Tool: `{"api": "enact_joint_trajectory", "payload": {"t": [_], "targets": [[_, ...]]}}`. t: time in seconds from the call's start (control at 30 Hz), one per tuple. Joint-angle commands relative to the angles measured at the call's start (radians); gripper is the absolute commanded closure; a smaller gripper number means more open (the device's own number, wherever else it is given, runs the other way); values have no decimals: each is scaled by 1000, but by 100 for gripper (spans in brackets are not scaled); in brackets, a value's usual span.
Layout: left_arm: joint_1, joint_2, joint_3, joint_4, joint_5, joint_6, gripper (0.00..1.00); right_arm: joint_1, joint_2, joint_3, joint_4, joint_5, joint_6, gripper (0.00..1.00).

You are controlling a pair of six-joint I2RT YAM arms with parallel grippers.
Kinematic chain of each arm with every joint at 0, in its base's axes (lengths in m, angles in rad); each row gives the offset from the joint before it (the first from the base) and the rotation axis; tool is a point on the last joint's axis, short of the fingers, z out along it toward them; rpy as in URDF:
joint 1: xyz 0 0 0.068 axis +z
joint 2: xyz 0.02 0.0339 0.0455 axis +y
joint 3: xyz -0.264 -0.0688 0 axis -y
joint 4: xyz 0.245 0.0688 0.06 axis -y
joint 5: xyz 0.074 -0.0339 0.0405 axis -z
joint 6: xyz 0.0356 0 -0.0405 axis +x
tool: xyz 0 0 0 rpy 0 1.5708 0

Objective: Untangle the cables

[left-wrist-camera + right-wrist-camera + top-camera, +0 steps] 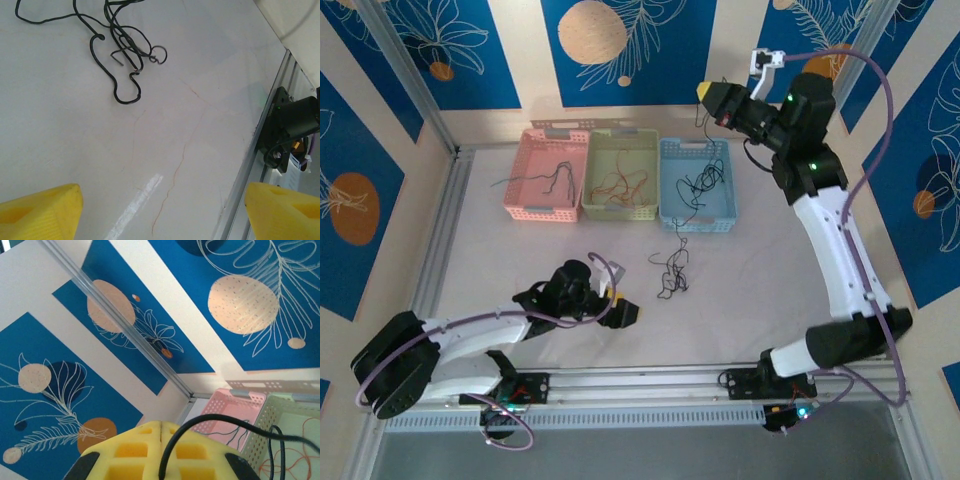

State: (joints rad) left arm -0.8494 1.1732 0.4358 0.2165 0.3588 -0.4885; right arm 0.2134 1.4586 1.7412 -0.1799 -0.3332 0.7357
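Note:
My left gripper grabs the black cables' bunched near end (669,287) (137,56) on the tabletop next, away from the blue basket, to untangle them.
A tangle of black cables (672,270) lies on the white table in front of the blue basket (693,146); a strand runs over the basket's front rim into more black cable (700,182) inside. My right gripper (705,92) is raised high above that basket, shut on a black cable (210,420) that hangs down into it. The right gripper (161,440) has its yellow pads pressed together. My left gripper (620,308) rests low, left of the tangle, open with nothing between its fingers (45,210). The tangle's loops (125,50) lie well ahead of the left gripper (162,210).
A pink basket (552,134) holds dark thin cables (555,180). The green basket (620,133) holds orange-red ones (620,185). An aluminium rail (250,165) and the right arm's black base (292,130) border the table's near edge.

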Motion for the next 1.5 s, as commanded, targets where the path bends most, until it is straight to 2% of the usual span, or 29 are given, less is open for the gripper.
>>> {"api": "enact_joint_trajectory", "payload": {"t": [0.0, 0.2, 0.33, 0.43, 0.57, 0.83, 0.93, 1.03, 1.27, 1.3, 1.47], "targets": [[-11, -14, -7, -15, -14, 13, 16, -9, 30, 86, 23, -95, 58, 100], [-12, 111, 103, 24, -17, 59, 15, 9, 17, 94, -16, -80, 63, 100], [-33, 295, 242, 68, -37, 104, 15, 7, -5, 74, -35, -62, 59, 100], [-53, 442, 374, 37, -67, 147, 14, 1, -14, 70, -45, -63, 62, 100], [-82, 605, 534, -77, -140, 169, 15, -8, -23, 67, -52, -62, 68, 100], [-143, 771, 749, -324, -314, 186, 18, -31, -29, 96, -78, -70, 60, 100], [-154, 842, 852, -437, -331, 195, 29, -46, -28, 107, -76, -70, 69, 100], [-154, 840, 853, -462, -329, 182, 45, -67, -30, 111, -77, -78, 77, 100], [-151, 640, 645, -409, -350, 176, 97, -162, -35, 136, -79, -58, 89, 100], [-148, 607, 607, -404, -355, 167, 100, -176, -29, 148, -77, -56, 92, 100], [-137, 417, 407, -399, -368, 117, 100, -226, 26, 221, -65, -35, 111, 100]]}}
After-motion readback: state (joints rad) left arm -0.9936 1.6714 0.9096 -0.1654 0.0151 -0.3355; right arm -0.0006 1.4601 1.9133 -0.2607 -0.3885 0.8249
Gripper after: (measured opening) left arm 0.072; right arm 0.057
